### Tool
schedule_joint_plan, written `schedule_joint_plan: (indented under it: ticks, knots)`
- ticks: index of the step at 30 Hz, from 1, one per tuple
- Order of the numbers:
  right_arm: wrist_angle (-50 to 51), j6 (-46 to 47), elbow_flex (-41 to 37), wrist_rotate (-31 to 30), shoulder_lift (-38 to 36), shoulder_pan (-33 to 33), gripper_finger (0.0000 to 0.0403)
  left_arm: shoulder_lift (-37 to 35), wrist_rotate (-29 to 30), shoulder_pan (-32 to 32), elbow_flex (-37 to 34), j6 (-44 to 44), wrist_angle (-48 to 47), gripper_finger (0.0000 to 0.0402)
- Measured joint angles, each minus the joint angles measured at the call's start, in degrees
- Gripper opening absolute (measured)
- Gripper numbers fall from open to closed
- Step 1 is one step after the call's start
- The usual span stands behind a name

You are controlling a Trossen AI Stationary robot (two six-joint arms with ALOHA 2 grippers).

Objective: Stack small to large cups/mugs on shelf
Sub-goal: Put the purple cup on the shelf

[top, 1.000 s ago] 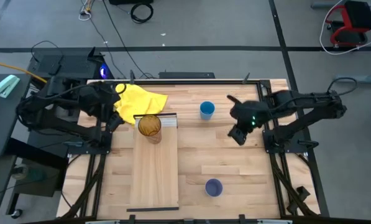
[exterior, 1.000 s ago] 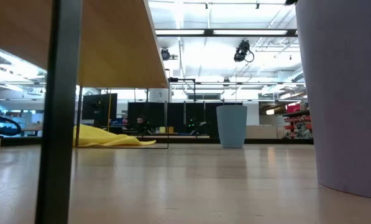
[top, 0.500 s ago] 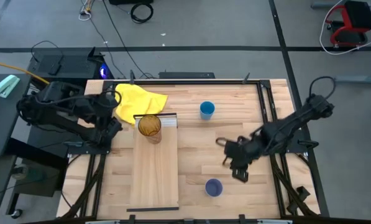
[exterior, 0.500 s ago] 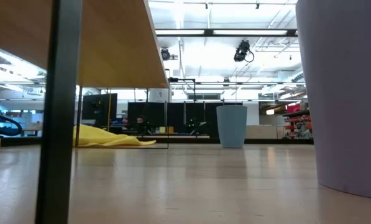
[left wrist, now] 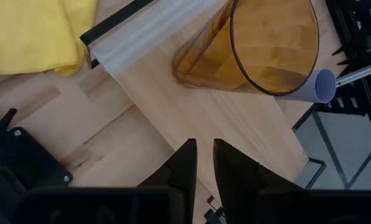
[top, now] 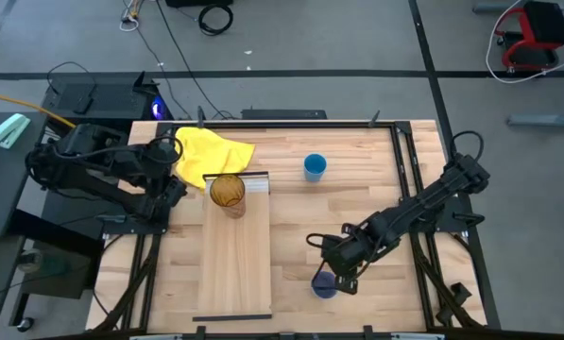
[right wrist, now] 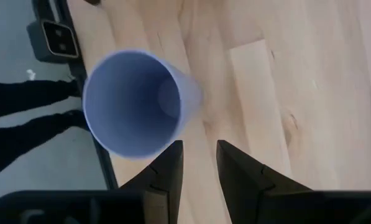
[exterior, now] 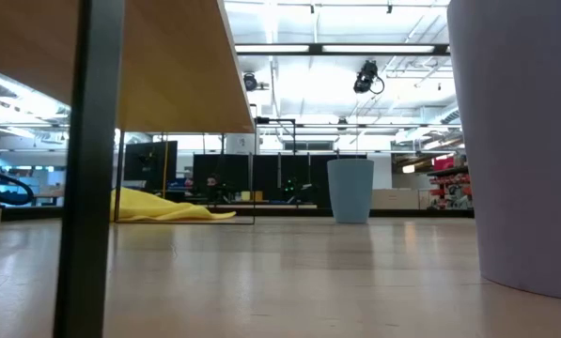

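Note:
My right gripper grabs the lavender cup by its rim next, to stack it on the shelf (top: 236,264).
The amber cup (top: 227,192) stands on the far end of the long pale shelf board (top: 234,260), beside its ridged white strip (left wrist: 141,37); it also shows in the left wrist view (left wrist: 260,46). The bright blue cup (top: 315,167) stands on the tabletop at the far middle. The lavender cup (top: 323,285) stands near the front edge; it fills the low view's right side (exterior: 515,141). My right gripper (top: 336,272) hovers just beside and above it, fingers close together (right wrist: 199,162), touching nothing. My left gripper (top: 176,184) is part open at the far left, short of the amber cup.
A yellow cloth (top: 211,151) lies at the far left of the slatted tabletop, behind the shelf's far end. The low view shows the shelf board raised (exterior: 158,66) on a dark leg (exterior: 87,188). Bare wood lies between the shelf and the two cups on the right.
My right gripper has swept from the table's far right, beside the bright blue cup, toward the near edge and leftward, ending over the lavender cup. My left gripper has drawn back slightly toward the table's left edge. The cups have not moved.

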State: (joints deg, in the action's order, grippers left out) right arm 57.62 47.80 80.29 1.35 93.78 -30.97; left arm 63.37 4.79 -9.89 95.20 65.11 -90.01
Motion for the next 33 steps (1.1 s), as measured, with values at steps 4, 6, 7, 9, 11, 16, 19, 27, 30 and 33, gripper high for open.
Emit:
schedule_joint_plan:
  ticks: [4, 6, 7, 9, 11, 16, 19, 27, 30, 33]
  knots:
    - [-1.6, 0.0, 0.0, 0.0, 1.1, 0.1, 0.0105, 0.0, 0.1, 0.0, 0.0, 0.0, 0.0, 0.0063]
    - [-2.1, -0.3, 0.0, 0.2, 1.6, 0.1, 0.0105, 0.0, 0.1, 0.0, 0.0, 0.0, 0.0, 0.0063]
    - [-2.6, -0.3, 0.0, 0.3, 1.9, 0.1, 0.0105, 0.0, 0.1, 0.0, 0.0, 0.0, 0.0, 0.0063]
    - [-3.3, -0.4, 0.0, 0.5, 2.2, 0.1, 0.0105, 0.0, 0.1, 0.0, 0.0, -0.1, 0.0, 0.0062]
    - [-4.0, -0.4, 0.0, 0.5, 2.2, 0.1, 0.0105, 0.0, 0.1, 0.0, 0.0, -0.2, 0.0, 0.006]
    - [-4.4, 0.0, 0.0, 0.5, 2.2, 0.1, 0.0105, 0.0, 0.1, 0.0, 0.0, -0.2, 0.0, 0.0057]
    - [-4.4, 0.0, 0.0, 0.5, 2.2, 0.1, 0.0105, 0.0, 0.1, 0.0, 0.0, -0.4, 0.0, 0.006]
    - [-4.7, -0.1, 0.0, 0.3, 3.8, 0.1, 0.0105, 0.0, 0.1, 0.0, 0.0, -0.4, 0.0, 0.0061]
    - [-5.1, -1.2, 0.0, 0.7, 5.7, 0.1, 0.0105, 0.0, 0.1, 0.0, 0.0, -0.4, 0.0, 0.0058]
    - [-5.1, -1.3, 0.0, 0.7, 6.9, 0.1, 0.0105, 0.0, 0.1, 0.0, 0.0, -0.3, 0.0, 0.0058]
